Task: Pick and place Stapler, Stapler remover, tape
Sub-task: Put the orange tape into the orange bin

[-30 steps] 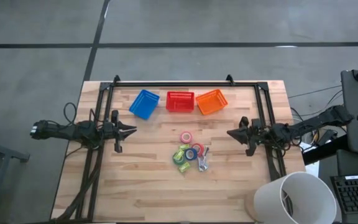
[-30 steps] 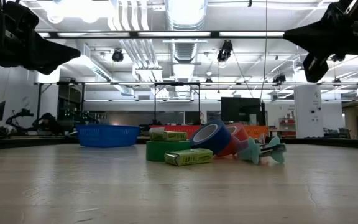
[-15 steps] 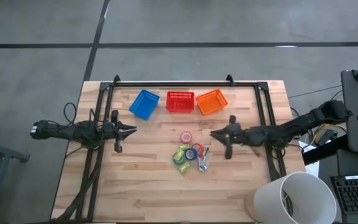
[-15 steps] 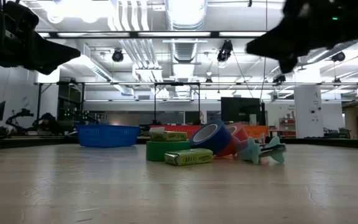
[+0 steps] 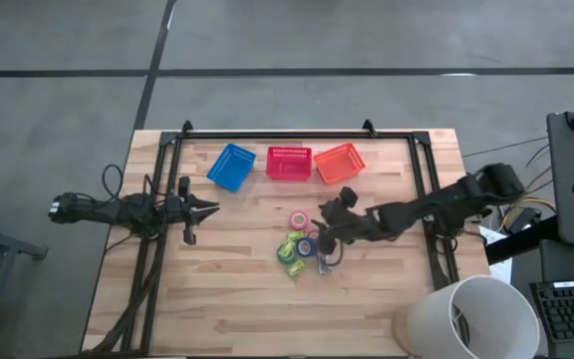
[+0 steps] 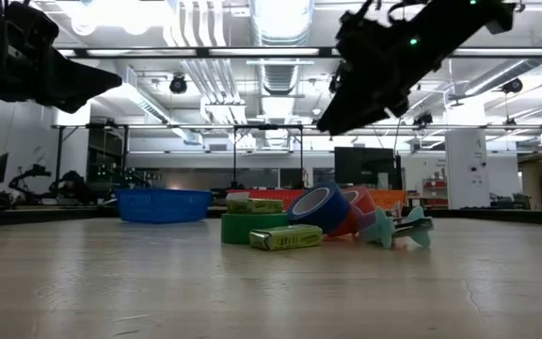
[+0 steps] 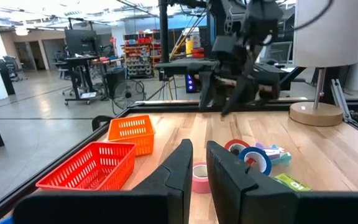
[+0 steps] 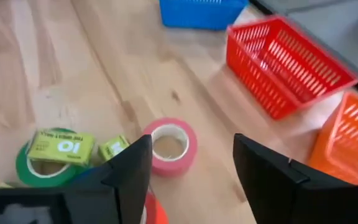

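The red tape roll needs to go in the orange basket (image 8: 352, 140), so my right gripper should grab it by its ring side (image 8: 156, 209) next, then put it there.
A small heap lies mid-table: a pink tape roll (image 5: 298, 218) (image 8: 169, 146), a blue roll (image 5: 307, 245) leaning on a red one (image 6: 354, 215), a green roll (image 8: 39, 168) under yellow-green boxes (image 8: 61, 146), and a teal stapler remover (image 6: 398, 229). I cannot make out the stapler. My right gripper (image 5: 324, 232) (image 8: 191, 186) hangs open above the heap's right side, touching nothing. My left gripper (image 5: 212, 208) (image 7: 199, 162) waits at the left, above the table, its fingers close together with nothing between them.
A blue basket (image 5: 231, 166), a red basket (image 5: 289, 162) and an orange basket (image 5: 339, 163) stand in a row at the far edge. A black frame (image 5: 267, 135) runs round the table. A white lampshade (image 5: 466, 317) stands at the near right corner.
My right gripper has travelled from the table's right side toward the left, coming lower, until it hangs over the heap. Its fingers have opened on the way. The heap and my left arm have kept still.
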